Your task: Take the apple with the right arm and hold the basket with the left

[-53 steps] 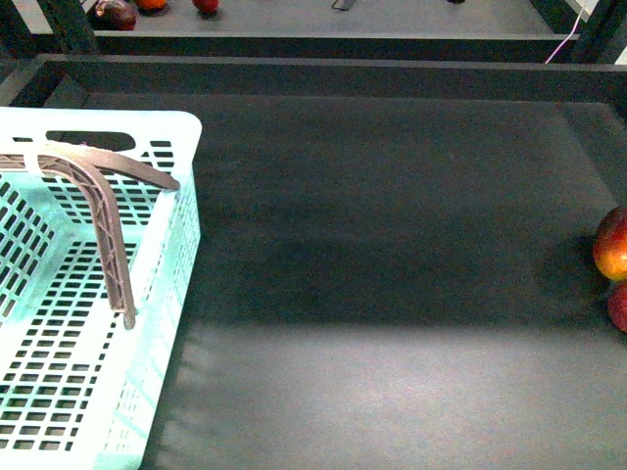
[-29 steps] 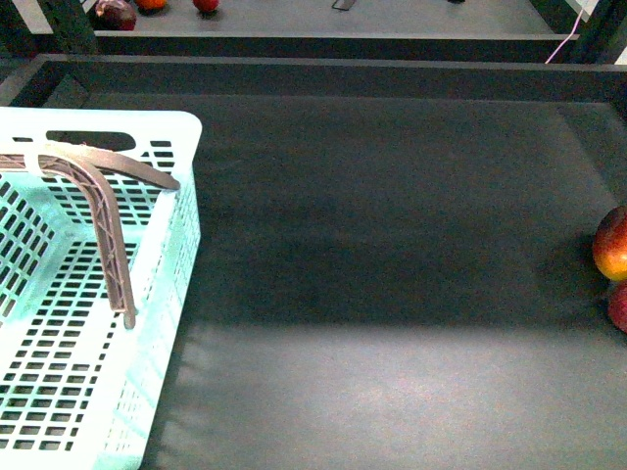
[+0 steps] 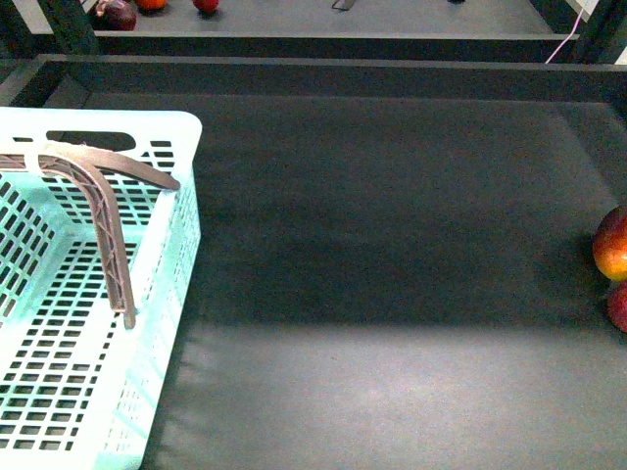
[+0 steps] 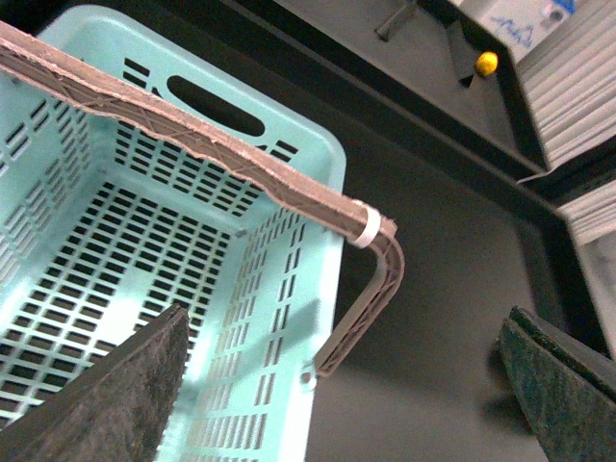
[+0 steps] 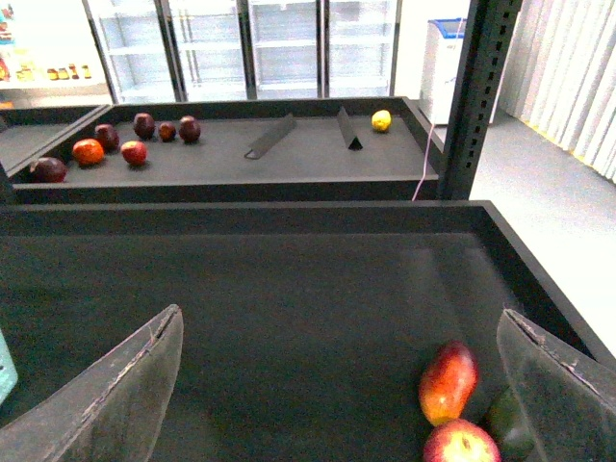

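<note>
The basket (image 3: 181, 235) needs to be held, so my left gripper will grab it by its brownish handles next. That leaves its open top (image 3: 54, 255) free for the apple.
The apple (image 5: 460, 445), deep red with a yellowish patch by the stem, lies near the tray's right edge, cut off by the frame; it shows at the front view's right border (image 3: 619, 305). A red-and-yellow-orange fruit (image 5: 449, 381) touches it, also in the front view (image 3: 609, 245). My right gripper (image 5: 339, 395) is open and empty above the mat, back from both. The mint-aqua basket (image 3: 181, 235) stands at the left, its brownish handles (image 3: 108, 235) bound by a white tie (image 4: 364, 223). My left gripper (image 4: 337, 385) is open above the basket's right wall (image 4: 289, 318), one finger (image 4: 106, 395) over its floor. Neither gripper shows in the front view.
A dark green object (image 5: 507, 423) lies beside the apple. The dark mat (image 3: 392, 245) has a raised rim (image 5: 241, 217) at the back and right. A rear shelf holds several fruits (image 5: 115, 144), a lemon (image 5: 382, 119) and two dividers.
</note>
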Available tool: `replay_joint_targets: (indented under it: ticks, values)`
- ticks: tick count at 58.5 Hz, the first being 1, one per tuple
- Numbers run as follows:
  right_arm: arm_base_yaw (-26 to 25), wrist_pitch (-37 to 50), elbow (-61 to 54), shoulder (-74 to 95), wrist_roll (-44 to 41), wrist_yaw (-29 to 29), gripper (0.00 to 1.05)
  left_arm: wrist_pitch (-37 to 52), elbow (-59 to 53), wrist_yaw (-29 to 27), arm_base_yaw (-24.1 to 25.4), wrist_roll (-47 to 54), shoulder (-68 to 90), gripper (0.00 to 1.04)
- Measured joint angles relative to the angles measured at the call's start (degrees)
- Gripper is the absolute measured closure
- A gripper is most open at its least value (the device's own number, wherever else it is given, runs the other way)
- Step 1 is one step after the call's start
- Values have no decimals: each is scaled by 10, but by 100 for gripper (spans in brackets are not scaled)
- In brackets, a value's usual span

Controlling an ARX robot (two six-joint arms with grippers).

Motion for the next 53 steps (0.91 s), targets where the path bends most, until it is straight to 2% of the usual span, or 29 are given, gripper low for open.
replay_joint_targets:
  ticks: [8, 15, 34, 53]
  values:
    - [0, 0, 0, 0, 0, 0, 9, 71, 34, 70, 60, -129, 132, 7]
    - [0, 0, 0, 0, 0, 0, 9, 119, 49, 86, 87, -186, 225, 7]
    - [0, 0, 0, 0, 0, 0, 9, 233, 137, 77, 103, -271, 468, 7]
    - [0, 0, 0, 0, 0, 0, 9, 272, 215, 39, 92, -294, 629, 7]
